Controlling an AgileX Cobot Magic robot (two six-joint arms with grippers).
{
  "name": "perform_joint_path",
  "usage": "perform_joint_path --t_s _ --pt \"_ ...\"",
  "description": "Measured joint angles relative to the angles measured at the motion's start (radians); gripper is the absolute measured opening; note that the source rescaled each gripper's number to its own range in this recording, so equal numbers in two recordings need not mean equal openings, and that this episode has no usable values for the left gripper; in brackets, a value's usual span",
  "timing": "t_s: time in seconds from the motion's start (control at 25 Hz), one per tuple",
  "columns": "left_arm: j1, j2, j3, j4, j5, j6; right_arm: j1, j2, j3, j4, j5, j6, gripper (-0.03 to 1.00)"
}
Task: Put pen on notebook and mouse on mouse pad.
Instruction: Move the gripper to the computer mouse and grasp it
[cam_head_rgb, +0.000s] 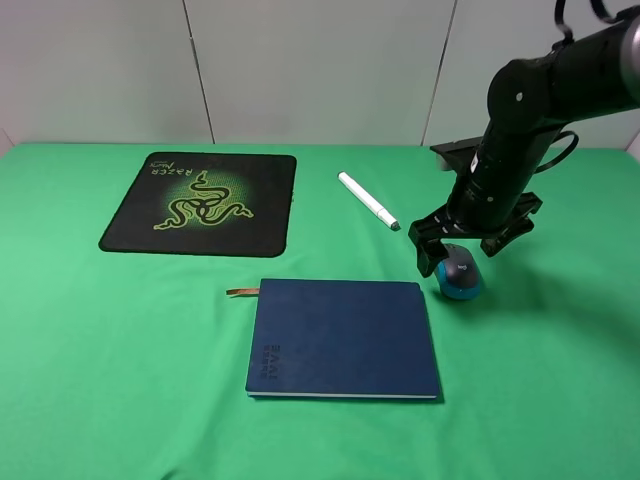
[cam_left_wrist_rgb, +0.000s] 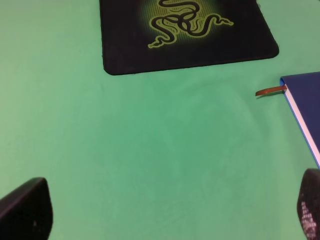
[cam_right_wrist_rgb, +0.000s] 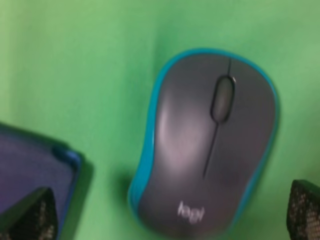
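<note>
The mouse's teal sides are still below the fingers of my right gripper in the right wrist view. My right gripper needs to go lower before it closes on the mouse.
The teal mouse (cam_head_rgb: 460, 272) with its dark grey top lies on the green cloth, just right of the notebook's far corner. My right gripper (cam_head_rgb: 466, 243) hovers directly over it, open. In the right wrist view the mouse (cam_right_wrist_rgb: 210, 140) fills the space between the two spread fingertips (cam_right_wrist_rgb: 30, 215), which do not touch it. The navy notebook (cam_head_rgb: 342, 338) lies flat at the front centre. The white pen (cam_head_rgb: 368, 200) lies diagonally on the cloth behind it. The black mouse pad (cam_head_rgb: 200, 203) sits at the back left. My left gripper (cam_left_wrist_rgb: 165, 215) is open above bare cloth and holds nothing.
A brown ribbon bookmark (cam_left_wrist_rgb: 270, 91) sticks out of the notebook (cam_left_wrist_rgb: 305, 100) toward the mouse pad (cam_left_wrist_rgb: 185, 30). A corner of the notebook (cam_right_wrist_rgb: 35, 170) lies close beside the mouse. Green cloth (cam_head_rgb: 120, 360) covers the table, and grey wall panels stand behind it.
</note>
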Motion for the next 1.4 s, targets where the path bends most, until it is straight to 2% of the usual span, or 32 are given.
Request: perform_joint_path --t_s 0.24,0.68,0.8,0.88,1.0,1.4 --pt "0.000 0.000 0.000 0.000 0.000 0.000 -0.048 0.058 0.000 0.001 -0.037 0.004 1.00" --pt "0.000 0.000 0.000 0.000 0.000 0.000 -0.051 0.097 0.000 0.012 -0.077 0.004 1.00" --pt "0.000 0.000 0.000 0.000 0.000 0.000 -0.051 0.098 0.000 0.012 -0.077 0.004 0.90" --pt "0.000 0.000 0.000 0.000 0.000 0.000 -0.051 0.098 0.000 0.012 -0.077 0.004 0.78" --pt "0.000 0.000 0.000 0.000 0.000 0.000 -0.051 0.098 0.000 0.012 -0.077 0.001 0.53" --pt "0.000 0.000 0.000 0.000 0.000 0.000 -0.051 0.098 0.000 0.018 -0.077 0.001 0.54"
